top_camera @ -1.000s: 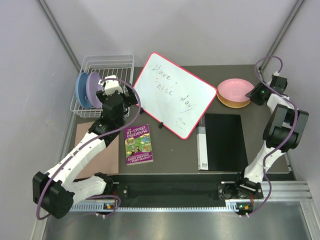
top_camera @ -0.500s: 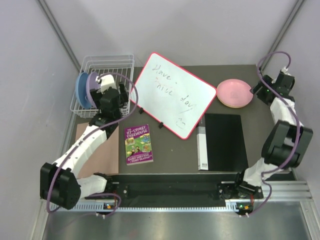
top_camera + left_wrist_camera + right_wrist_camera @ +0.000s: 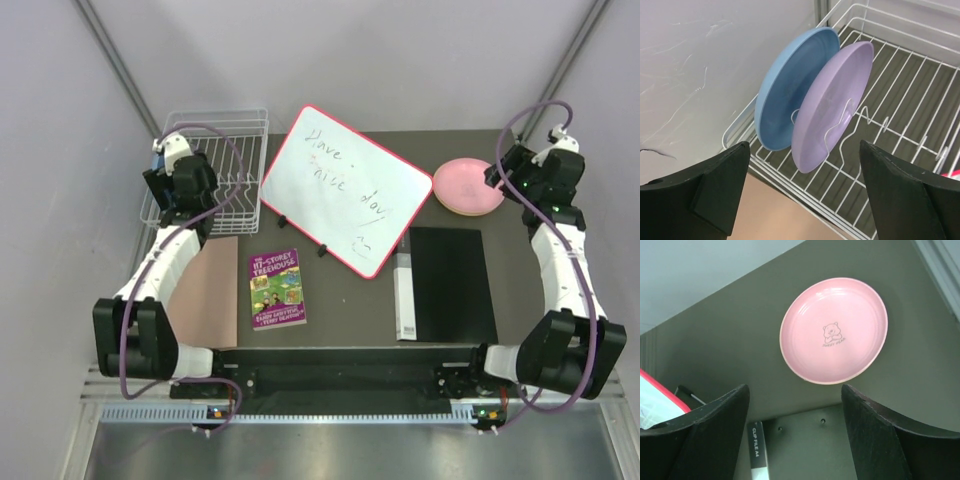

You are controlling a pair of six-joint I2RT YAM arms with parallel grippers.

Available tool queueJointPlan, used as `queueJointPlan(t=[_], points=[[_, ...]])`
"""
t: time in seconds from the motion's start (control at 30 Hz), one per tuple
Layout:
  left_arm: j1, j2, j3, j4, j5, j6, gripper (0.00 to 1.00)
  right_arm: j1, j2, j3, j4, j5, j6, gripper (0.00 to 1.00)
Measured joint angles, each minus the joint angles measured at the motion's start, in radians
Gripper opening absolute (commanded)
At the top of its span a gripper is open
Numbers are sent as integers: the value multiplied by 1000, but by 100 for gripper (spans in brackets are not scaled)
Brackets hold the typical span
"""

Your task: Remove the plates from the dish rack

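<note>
My left gripper is to reach the lavender plate [image 3: 837, 100] and grab its near rim [image 3: 805, 117]. The plate's far rim then stays free for my right gripper.
The blue plate [image 3: 785, 85] and the lavender plate [image 3: 837, 100] stand on edge side by side between tines at the left end of the white wire dish rack [image 3: 912, 92]. My left gripper [image 3: 802, 150] is open and empty just above and in front of them. In the top view it [image 3: 165, 180] covers them over the rack [image 3: 235, 150]. The pink plate [image 3: 468, 187] lies flat on the yellow-orange plate at the far right, also in the right wrist view [image 3: 834, 330]. My right gripper [image 3: 795, 390] is open and empty above its near side. The yellow-orange plate is hidden under the pink plate.
A red-framed whiteboard [image 3: 345, 190] lies tilted in the middle, right of the rack. A book [image 3: 277, 288], a brown mat [image 3: 205, 300] and a black clip file [image 3: 448, 283] lie nearer the arm bases. Walls close in on the left, back and right.
My left gripper has swung left from the rack's right side to above the two standing plates. My right gripper has come off the pink plate's edge and lifted above it.
</note>
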Motion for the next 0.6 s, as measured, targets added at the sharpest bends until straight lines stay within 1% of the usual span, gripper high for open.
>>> queueJointPlan(t=[0.03,0.1,0.13,0.17,0.23,0.27,0.33,0.37,0.43,0.47,0.5,0.57,0.6], points=[[11,18,7,0,4,0,87,2,0,0,-6,-3,-1,74],[31,51,16,0,17,-3,83,5,0,-2,-9,-10,-3,74],[40,70,20,0,26,-6,78,5,0,-4,-7,-13,-4,74],[51,84,23,-1,33,-6,75,6,1,-6,-9,-17,-5,74],[71,120,28,1,49,-11,65,7,10,-6,-9,-25,-6,73],[78,136,31,3,55,-14,62,8,16,-6,-8,-30,-7,73],[86,163,35,3,62,-16,57,8,31,-6,-9,-39,-8,73],[89,182,45,-5,66,-17,44,8,39,-6,-10,-43,-8,73],[91,212,69,-21,69,-30,35,8,50,-7,-10,-48,-10,73],[91,229,85,-30,71,-33,28,8,53,-7,-10,-50,-11,73],[91,239,93,-33,69,-35,12,8,57,-7,-10,-53,-12,73],[92,246,103,-43,52,-26,0,8,63,-7,-9,-57,-13,73],[94,246,104,-57,33,-15,0,8,66,-7,-9,-59,-13,73]])
